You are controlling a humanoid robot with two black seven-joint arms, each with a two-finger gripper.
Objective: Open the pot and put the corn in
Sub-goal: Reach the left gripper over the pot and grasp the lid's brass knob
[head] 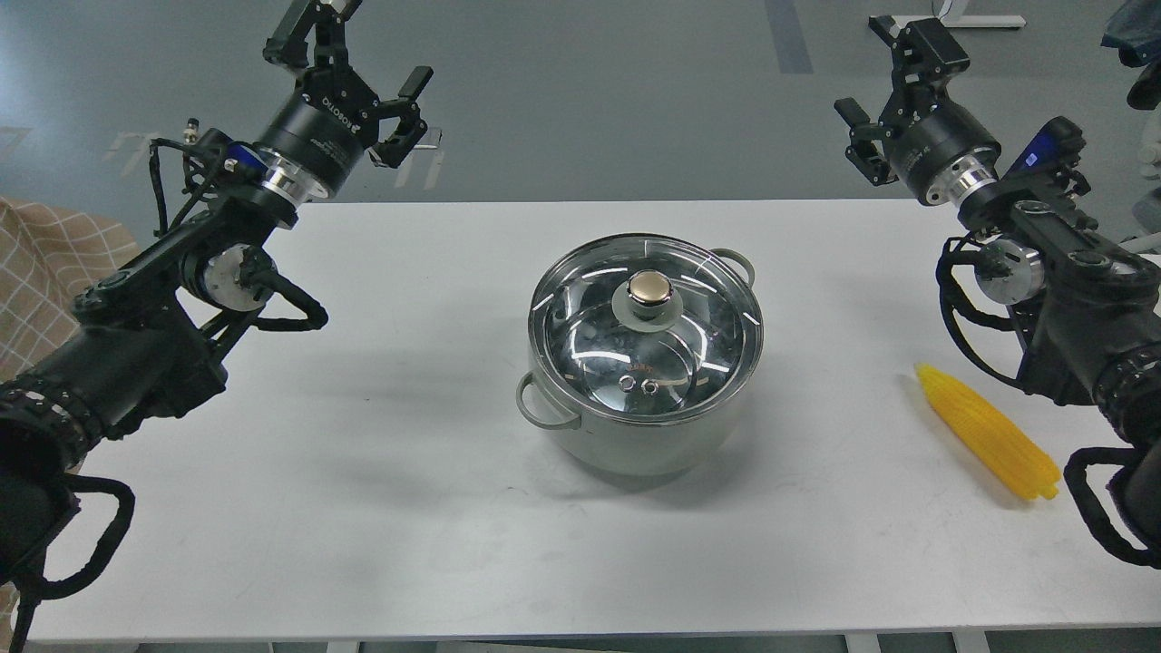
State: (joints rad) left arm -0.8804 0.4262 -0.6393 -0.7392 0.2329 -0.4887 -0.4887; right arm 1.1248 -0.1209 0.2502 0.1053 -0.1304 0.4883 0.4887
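Observation:
The left gripper grabs the narrow gold knob [649, 289] of the glass lid next, since the lid spreads wide and smooth across the pot [635, 444].
The pale grey-green pot [635, 444] stands at the middle of the white table [363, 453], closed by a glass lid [590, 345] with a gold knob [651, 288]. The yellow corn [987, 431] lies on the table at the right, pointed end toward the far side. My left gripper [354, 54] is open and empty, raised beyond the table's far left edge. My right gripper [884, 73] is open and empty, raised beyond the far right edge. Both are well away from the pot and the corn.
A beige checked fabric [45, 263] shows at the left past the table edge. My right forearm [1088, 308] hangs just above and behind the corn. A grey floor lies beyond the table.

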